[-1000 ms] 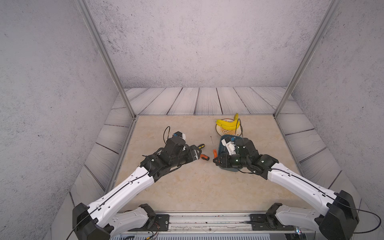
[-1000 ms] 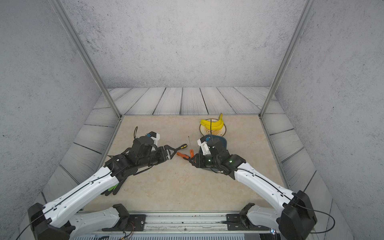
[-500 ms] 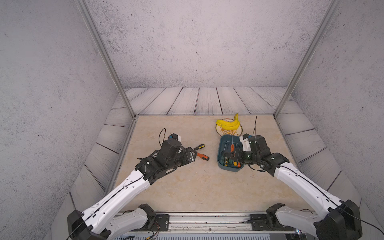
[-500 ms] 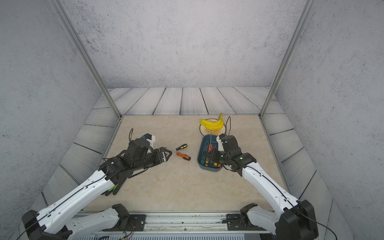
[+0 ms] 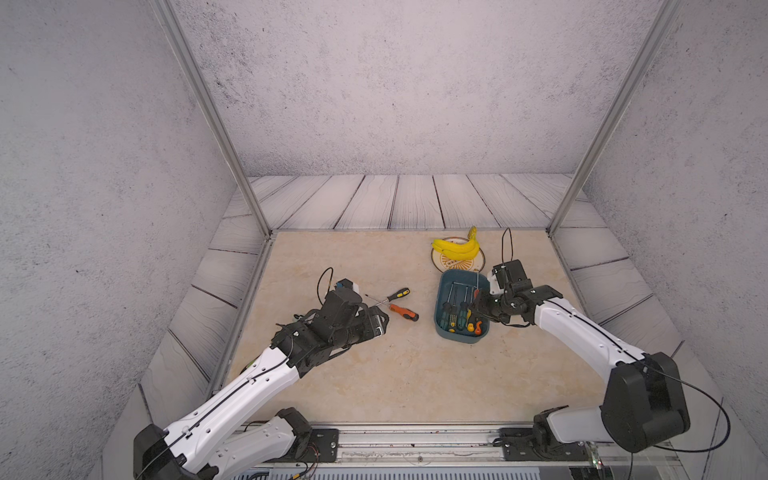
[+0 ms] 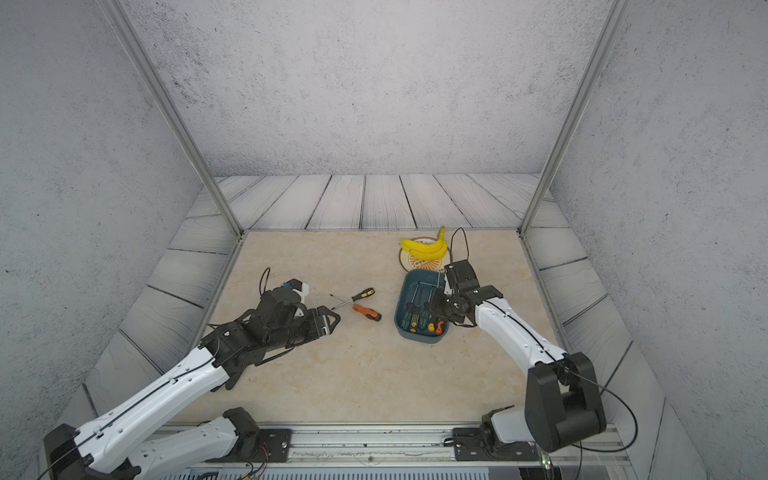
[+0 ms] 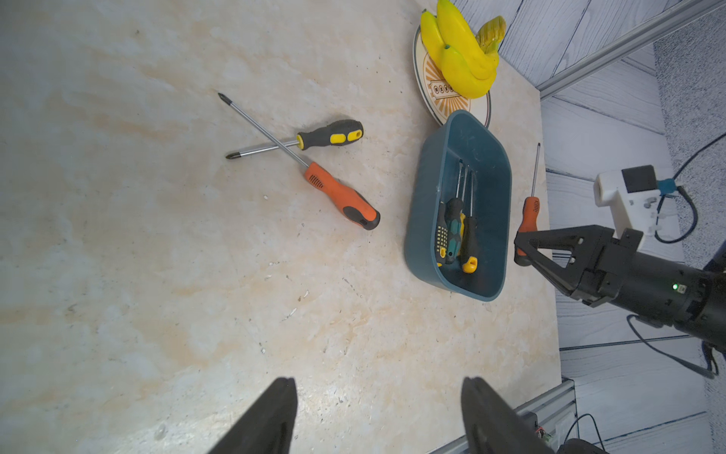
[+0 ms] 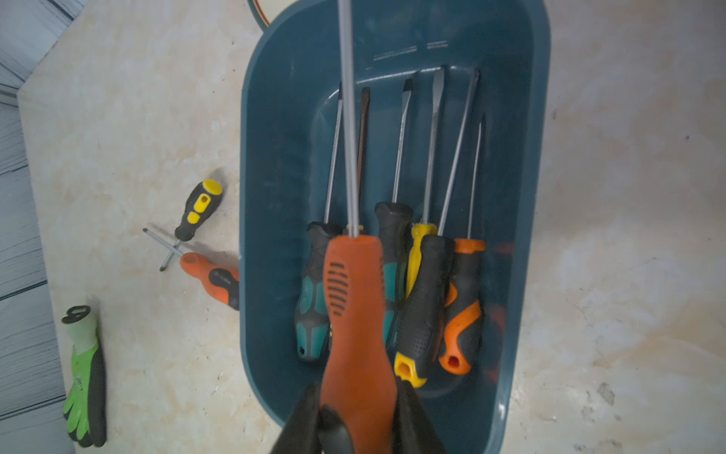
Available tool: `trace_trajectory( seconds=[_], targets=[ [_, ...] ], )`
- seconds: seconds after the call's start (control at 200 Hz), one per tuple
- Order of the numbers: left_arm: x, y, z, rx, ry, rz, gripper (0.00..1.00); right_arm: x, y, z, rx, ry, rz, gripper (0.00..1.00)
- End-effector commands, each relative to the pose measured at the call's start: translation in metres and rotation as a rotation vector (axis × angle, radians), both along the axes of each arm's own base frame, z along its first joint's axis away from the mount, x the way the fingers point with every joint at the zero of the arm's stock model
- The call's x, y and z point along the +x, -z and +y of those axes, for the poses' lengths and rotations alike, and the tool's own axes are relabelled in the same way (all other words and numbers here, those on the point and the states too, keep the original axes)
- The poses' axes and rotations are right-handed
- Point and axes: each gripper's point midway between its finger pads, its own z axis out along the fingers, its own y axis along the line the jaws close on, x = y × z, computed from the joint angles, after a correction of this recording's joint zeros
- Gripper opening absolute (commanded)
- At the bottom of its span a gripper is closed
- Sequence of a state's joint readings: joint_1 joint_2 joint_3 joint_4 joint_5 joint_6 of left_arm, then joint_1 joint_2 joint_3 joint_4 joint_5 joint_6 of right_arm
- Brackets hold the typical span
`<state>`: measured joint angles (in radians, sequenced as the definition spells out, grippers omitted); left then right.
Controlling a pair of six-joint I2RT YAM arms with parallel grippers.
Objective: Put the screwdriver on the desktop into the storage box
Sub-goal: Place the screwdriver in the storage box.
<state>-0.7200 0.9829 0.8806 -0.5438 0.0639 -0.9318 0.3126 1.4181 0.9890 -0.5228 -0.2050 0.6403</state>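
The orange-handled screwdriver (image 8: 353,298) would tumble onto the screwdrivers inside the box if released from this high, so my right gripper must lower it first.
My right gripper (image 8: 357,397) is shut on an orange-handled screwdriver (image 8: 353,298), held above the dark teal storage box (image 8: 259,196) with its shaft along the box's length. Several screwdrivers (image 8: 424,298) lie side by side inside the box. In both top views the right gripper (image 5: 478,309) hangs over the box's (image 5: 437,307) right side. Two screwdrivers lie crossed on the beige desktop (image 5: 415,374) left of the box: a black-and-yellow one (image 7: 330,135) and an orange-and-black one (image 7: 340,196). My left gripper (image 7: 379,381) is open and empty, just left of them (image 6: 332,322).
A bunch of bananas (image 5: 455,248) sits on a round patterned plate (image 5: 457,264) right behind the box. A green glove (image 8: 84,377) lies at the desktop's left edge. Grey plank panels and metal posts frame the desktop.
My right gripper has carried the orange screwdriver from the box's left edge to over the box's right side. My left arm has drawn back a little from the crossed pair.
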Motion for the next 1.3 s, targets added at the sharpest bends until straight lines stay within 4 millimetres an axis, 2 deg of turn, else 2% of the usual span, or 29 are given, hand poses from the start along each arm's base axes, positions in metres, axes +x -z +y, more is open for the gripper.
trace_trajectory(
  seconds=[0.0, 0.325, 0.62, 0.736, 0.841, 1.296],
  targets=[
    [-0.002, 0.004, 0.006, 0.003, -0.018, 0.006, 0.72, 0.008, 0.008, -0.005, -0.053, -0.01, 0.018, 0.11],
    [-0.004, 0.012, 0.008, 0.002, -0.03, 0.022, 0.71, 0.015, 0.037, -0.002, -0.074, -0.002, 0.115, 0.18],
    [-0.003, 0.015, 0.008, 0.004, -0.033, 0.028, 0.71, 0.013, 0.05, 0.002, -0.057, 0.012, 0.166, 0.29],
    [-0.003, 0.016, 0.009, 0.003, -0.037, 0.029, 0.71, 0.013, 0.046, 0.004, -0.04, 0.013, 0.161, 0.39],
    [-0.003, 0.016, 0.008, 0.0, -0.031, 0.03, 0.71, 0.012, 0.039, 0.004, -0.035, 0.015, 0.146, 0.42],
    [0.002, 0.017, 0.008, 0.028, -0.033, 0.043, 0.72, -0.001, 0.005, 0.005, 0.007, -0.014, 0.061, 0.44]
  ],
)
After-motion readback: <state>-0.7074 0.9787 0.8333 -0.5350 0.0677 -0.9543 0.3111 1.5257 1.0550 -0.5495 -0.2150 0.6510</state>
